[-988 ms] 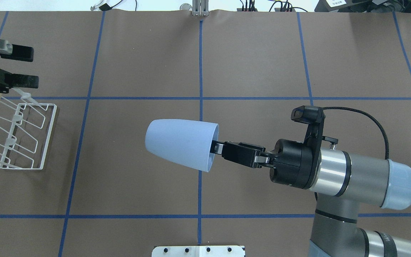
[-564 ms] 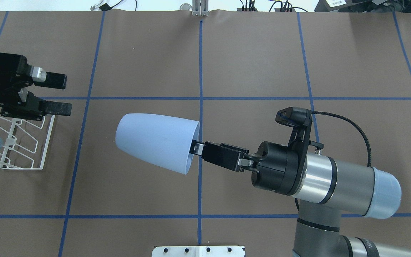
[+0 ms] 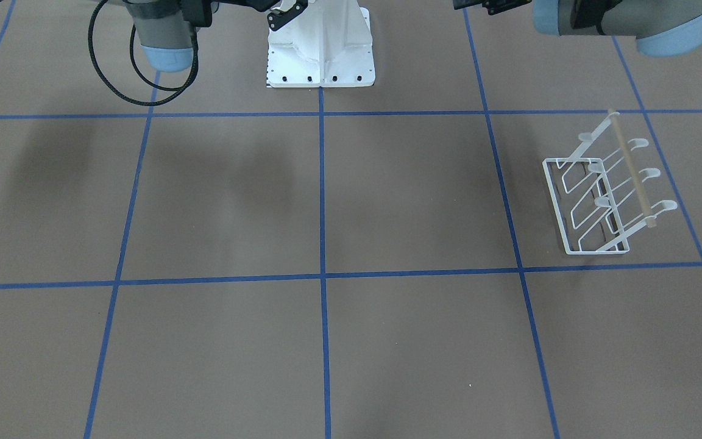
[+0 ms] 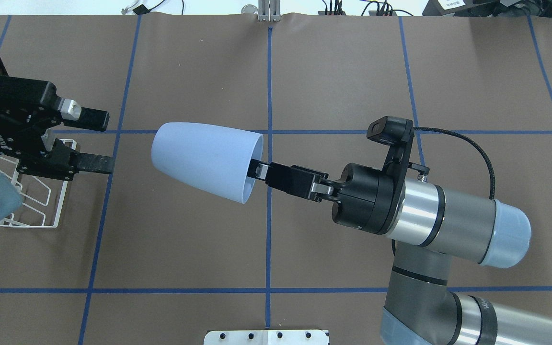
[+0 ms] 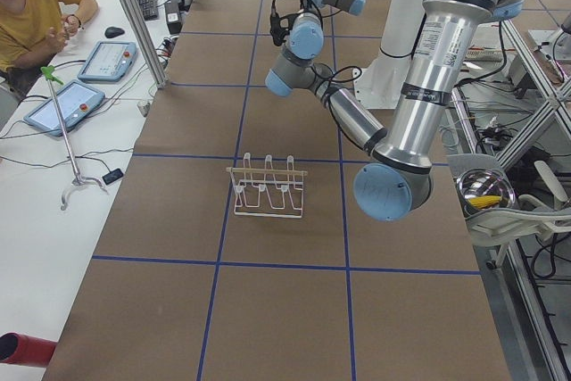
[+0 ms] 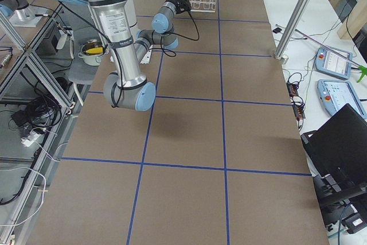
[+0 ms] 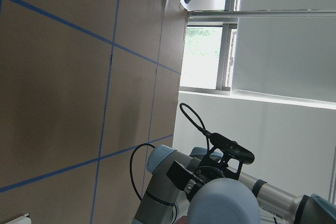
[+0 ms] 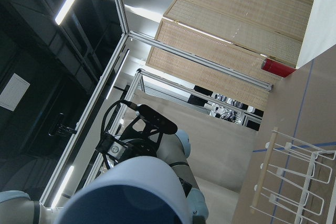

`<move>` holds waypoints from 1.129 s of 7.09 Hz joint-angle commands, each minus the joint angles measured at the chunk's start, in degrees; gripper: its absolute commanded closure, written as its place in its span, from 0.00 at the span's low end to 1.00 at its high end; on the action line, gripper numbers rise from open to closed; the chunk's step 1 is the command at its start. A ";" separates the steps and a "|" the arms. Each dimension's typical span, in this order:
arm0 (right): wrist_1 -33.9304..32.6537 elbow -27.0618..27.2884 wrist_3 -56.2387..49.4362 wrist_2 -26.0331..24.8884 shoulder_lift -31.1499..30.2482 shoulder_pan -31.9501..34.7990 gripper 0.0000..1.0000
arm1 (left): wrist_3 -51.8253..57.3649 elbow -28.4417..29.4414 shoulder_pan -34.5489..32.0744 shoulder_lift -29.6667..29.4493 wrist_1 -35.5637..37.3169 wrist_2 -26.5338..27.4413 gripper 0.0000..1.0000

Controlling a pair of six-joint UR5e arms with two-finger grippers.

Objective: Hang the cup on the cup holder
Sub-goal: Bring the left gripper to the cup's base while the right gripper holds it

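The left gripper grabs the cup by its narrow base (image 7: 223,208) next, to hang the cup on the cup holder.
The pale blue-grey cup (image 4: 206,160) is held in the air on its side, with its base toward my left gripper. My right gripper (image 4: 255,168) is shut on the cup's rim, one finger inside. My left gripper (image 4: 99,142) is open and empty, a short gap from the cup's base, and faces it. The white wire cup holder (image 4: 41,211) stands on the table at the left, partly hidden under my left gripper. It shows whole in the front view (image 3: 607,195). The left wrist view shows the cup's base (image 7: 223,203). The right wrist view shows the cup (image 8: 126,198) and the holder (image 8: 294,182).
The brown table (image 4: 338,76) carries blue tape grid lines. The white robot pedestal (image 3: 320,42) stands at the near edge. An operator (image 5: 36,6) sits beyond the table's far side with tablets (image 5: 107,60).
My right arm has carried the cup to the left and a little toward the far side. My left gripper has moved right, toward the cup, and stays open.
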 commanded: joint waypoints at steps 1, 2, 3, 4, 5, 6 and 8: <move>-0.05 -0.71 -0.15 0.21 1.34 0.23 1.00 | -0.97 -0.07 3.01 -1.38 -0.05 2.89 0.02; -0.05 -0.80 -0.16 0.21 1.52 0.23 1.00 | -0.97 -0.07 3.47 -1.39 -0.05 3.09 0.02; 0.04 -0.80 -0.16 0.12 1.95 0.06 1.00 | -1.06 -0.16 3.65 -1.74 -0.14 3.09 0.02; 0.04 -0.80 -0.33 0.03 2.13 -0.38 1.00 | -0.97 0.02 4.52 -1.83 -1.18 3.35 0.02; 0.04 -0.89 -0.42 -0.14 2.40 -0.90 1.00 | -1.06 0.02 6.35 -1.83 -2.41 5.97 0.02; 0.12 -0.89 -0.51 -0.14 2.31 -1.17 1.00 | -0.97 0.19 7.76 -1.74 -3.12 7.47 0.02; 0.21 -0.89 -0.77 -0.40 2.31 -2.40 1.00 | -0.97 0.11 7.78 -1.83 -3.21 7.84 0.02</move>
